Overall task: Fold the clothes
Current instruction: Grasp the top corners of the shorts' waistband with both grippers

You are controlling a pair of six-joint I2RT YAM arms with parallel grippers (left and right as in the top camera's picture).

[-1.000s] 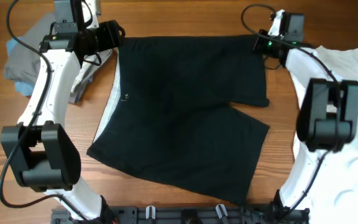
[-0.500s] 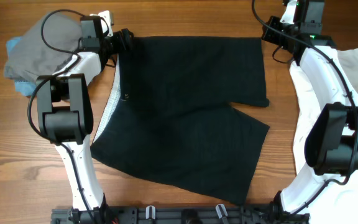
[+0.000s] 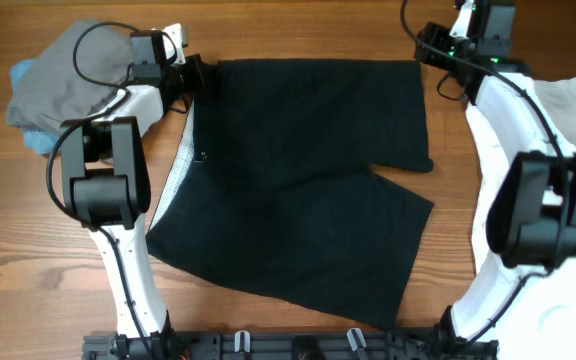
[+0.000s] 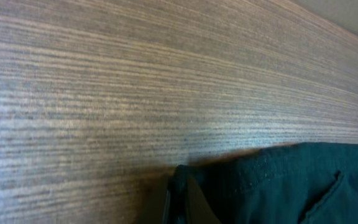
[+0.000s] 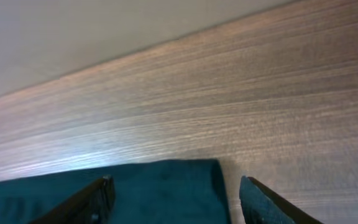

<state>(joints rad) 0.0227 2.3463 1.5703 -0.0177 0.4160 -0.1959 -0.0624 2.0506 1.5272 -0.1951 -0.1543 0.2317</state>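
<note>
Next, my right gripper takes hold of the black shorts' far leg-hem corner (image 3: pixel 416 68) (image 5: pixel 207 175), opposite the held waistband corner, to fold the far leg over.
The clothes in hand are a large pair of black shorts (image 3: pixel 298 180), spread flat mid-table with the pale inner waistband (image 3: pixel 172 178) along their left edge. My left gripper (image 3: pixel 200 72) sits at the far left waistband corner. In the left wrist view its fingers (image 4: pixel 182 196) are pressed together at the edge of the dark cloth (image 4: pixel 278 180), shut on that corner. My right gripper (image 3: pixel 423 52) hovers at the far right leg-hem corner. It stands open, and its fingers (image 5: pixel 98 193) straddle the cloth corner (image 5: pixel 179 186) without pinching it.
A grey garment pile (image 3: pixel 58 70) with a blue scrap (image 3: pixel 30 138) lies at the far left. A white shirt (image 3: pixel 568 230) covers the right side under the right arm. A black rail (image 3: pixel 298 345) runs along the near edge.
The left jaws have closed at the waistband corner. The right jaws, shut before, have opened over the leg-hem corner. The shorts lie as they did.
</note>
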